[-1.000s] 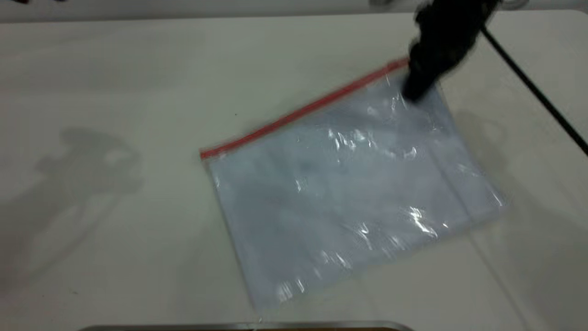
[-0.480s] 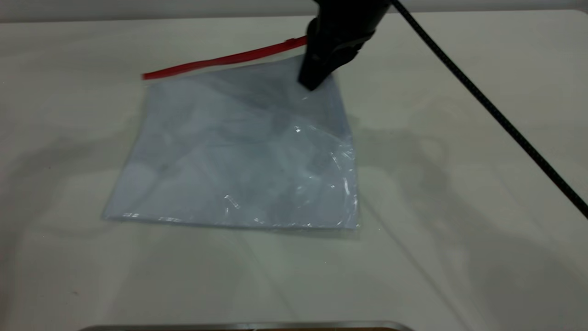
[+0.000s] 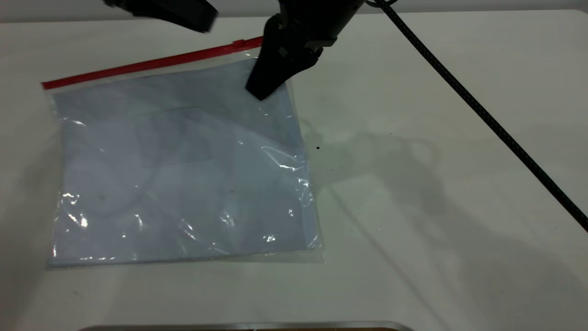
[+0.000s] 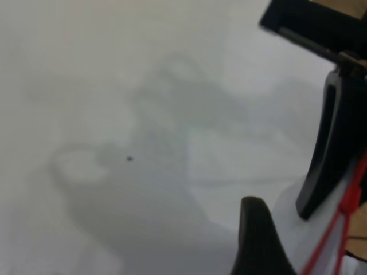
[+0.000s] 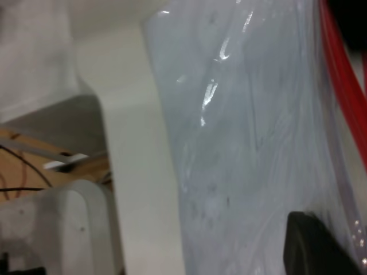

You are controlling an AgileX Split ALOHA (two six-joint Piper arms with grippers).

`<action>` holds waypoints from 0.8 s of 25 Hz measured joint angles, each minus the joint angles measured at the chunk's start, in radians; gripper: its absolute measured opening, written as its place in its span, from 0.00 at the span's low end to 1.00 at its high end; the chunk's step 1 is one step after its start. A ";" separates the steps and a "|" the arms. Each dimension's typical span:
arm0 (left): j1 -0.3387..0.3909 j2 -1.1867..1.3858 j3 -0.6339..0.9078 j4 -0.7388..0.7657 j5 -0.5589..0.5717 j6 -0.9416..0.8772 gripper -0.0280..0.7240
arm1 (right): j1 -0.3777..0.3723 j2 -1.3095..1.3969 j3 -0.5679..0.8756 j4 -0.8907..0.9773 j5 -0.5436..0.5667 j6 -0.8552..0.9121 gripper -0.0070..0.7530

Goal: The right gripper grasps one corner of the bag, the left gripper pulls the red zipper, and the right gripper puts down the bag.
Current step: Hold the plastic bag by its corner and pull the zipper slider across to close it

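Note:
My left gripper should move about 4 cm across toward the slider tab [image 3: 239, 44] on the red zipper [image 3: 138, 65] and about 1 cm down before it closes. My fingertips are above and short of the tab, so closing now would miss.
The bag [image 3: 183, 165] is a clear pouch with a pale blue sheet inside, spread over the table's left half. The red zipper [image 3: 138, 65] runs along its far edge, with the slider tab [image 3: 239, 44] near the right end. My right gripper [image 3: 261, 91] is shut on the bag at the corner beside that end. In the right wrist view one finger [image 5: 315, 246] lies on the bag [image 5: 246, 143]. My left gripper [image 3: 165, 11] hovers a little to the left of the slider tab, above the zipper. In the left wrist view one finger [image 4: 255, 235] stands alone beside the zipper [image 4: 335, 235], jaws open and empty.
The right arm's black braided cable [image 3: 482, 115] crosses the table's right side diagonally. A metal edge [image 3: 248, 326] runs along the front. The white table [image 3: 436, 207] stretches to the right of the bag.
My right gripper has dragged the bag leftward across the table, and the bag has turned so the zipper lies nearly level. My left gripper has come into view a little to the left of the slider tab.

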 joint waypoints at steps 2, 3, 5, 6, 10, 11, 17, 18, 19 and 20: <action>-0.019 0.003 0.000 0.004 0.007 0.003 0.72 | 0.000 0.000 0.000 0.016 0.015 -0.006 0.05; -0.028 0.003 0.000 0.005 0.012 0.004 0.72 | 0.000 0.000 0.000 0.018 0.017 -0.008 0.05; -0.040 0.003 -0.001 0.018 0.024 0.005 0.72 | 0.000 0.000 0.000 0.018 0.020 -0.009 0.05; -0.047 0.003 -0.002 0.026 0.027 0.005 0.72 | 0.000 0.000 0.000 0.018 0.021 -0.009 0.05; -0.067 0.003 -0.002 0.034 0.027 0.006 0.70 | 0.000 0.000 0.000 0.019 0.029 -0.010 0.05; -0.067 0.003 -0.003 0.035 0.026 0.006 0.68 | 0.000 0.000 0.000 0.019 0.030 -0.011 0.05; -0.070 0.003 -0.005 0.036 0.012 0.006 0.45 | 0.000 0.000 0.000 0.021 0.032 -0.011 0.05; -0.073 0.003 -0.005 0.036 0.011 0.006 0.41 | 0.000 0.000 0.000 0.022 0.032 -0.011 0.05; -0.076 0.003 -0.005 0.036 0.010 0.006 0.39 | 0.000 0.000 0.000 0.022 0.032 -0.011 0.05; -0.079 0.003 -0.005 0.036 0.010 0.006 0.38 | 0.000 0.000 0.000 0.022 0.032 -0.011 0.05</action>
